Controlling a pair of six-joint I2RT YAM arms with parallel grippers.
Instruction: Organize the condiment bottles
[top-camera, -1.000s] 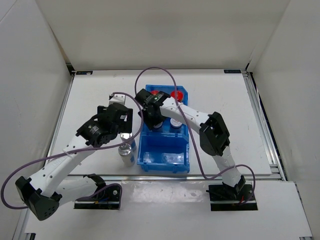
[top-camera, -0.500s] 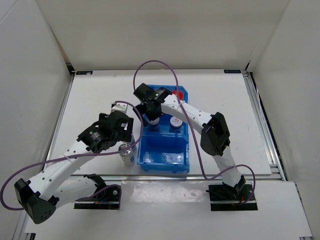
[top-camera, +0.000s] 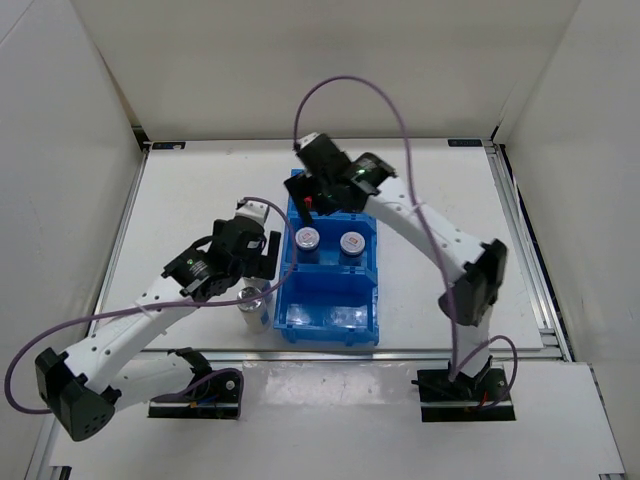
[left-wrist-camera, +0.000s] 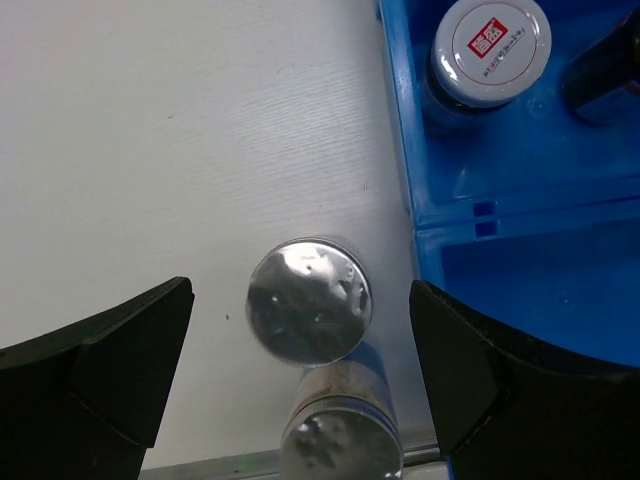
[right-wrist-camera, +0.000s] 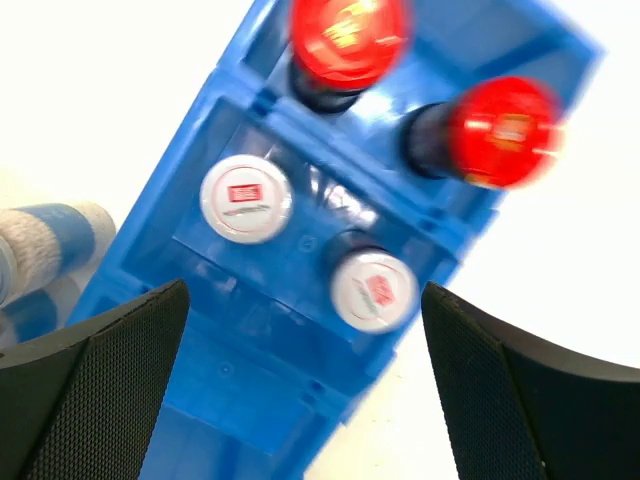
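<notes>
My left gripper lowers first and then closes on the cap, since its fingers are still above the silver cap (left-wrist-camera: 309, 299) in the left wrist view.
The blue bin (top-camera: 330, 300) holds two grey-lidded bottles (top-camera: 308, 238) (top-camera: 351, 242) upright in its middle compartment. In the right wrist view those lids (right-wrist-camera: 246, 198) (right-wrist-camera: 374, 290) sit below two red-capped dark bottles (right-wrist-camera: 347, 35) (right-wrist-camera: 500, 130) in the far compartment. My right gripper (top-camera: 318, 195) (right-wrist-camera: 303, 300) hovers open and empty above the bin's far end. Two silver-capped, blue-labelled bottles (top-camera: 250, 300) (top-camera: 258, 318) stand on the table just left of the bin. My left gripper (top-camera: 252, 262) (left-wrist-camera: 300, 330) is open above them, its fingers either side of one silver cap (left-wrist-camera: 309, 299), not touching.
White walls enclose the table on three sides. The bin's near compartment (left-wrist-camera: 540, 290) holds no bottles. The second silver-capped bottle (left-wrist-camera: 340, 430) stands close to the table's front edge. A purple cable loops high over the right arm.
My right gripper opened, let go of a grey-lidded bottle in the middle compartment, then rose and drew back over the bin's far end. The left gripper shifted slightly over the silver-capped bottles.
</notes>
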